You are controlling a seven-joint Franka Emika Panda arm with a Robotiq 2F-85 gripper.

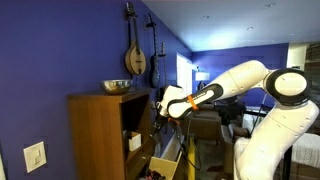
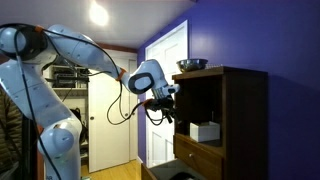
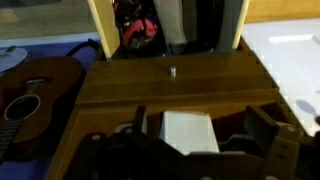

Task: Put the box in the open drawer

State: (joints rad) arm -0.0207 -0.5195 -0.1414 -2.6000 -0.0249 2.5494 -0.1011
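My gripper grabs the box's side edge nearest the guitar next, leaving its base free, to lower the small white box [image 1: 135, 142] into the open drawer.
The small white box [image 1: 135, 142] sits in the open shelf of the brown cabinet; it shows in both exterior views [image 2: 205, 131]. The pale wood drawer [image 1: 165, 160] is pulled out below the shelf, also seen low on the cabinet [image 2: 196, 153]. My gripper [image 1: 160, 106] hovers just in front of the shelf opening [image 2: 166, 101], apart from the box. In the wrist view the box [image 3: 188, 135] lies between my spread fingers [image 3: 200, 120]. The drawer [image 3: 100, 30] shows at the top with dark and red items inside. The gripper is open and empty.
A metal bowl [image 1: 117, 87] stands on the cabinet top [image 2: 192, 65]. Instruments hang on the blue wall [image 1: 135, 55]. A guitar [image 3: 30, 90] hangs beside the cabinet. The drawer front has a small knob [image 3: 172, 71]. A white door [image 2: 165, 90] stands behind the arm.
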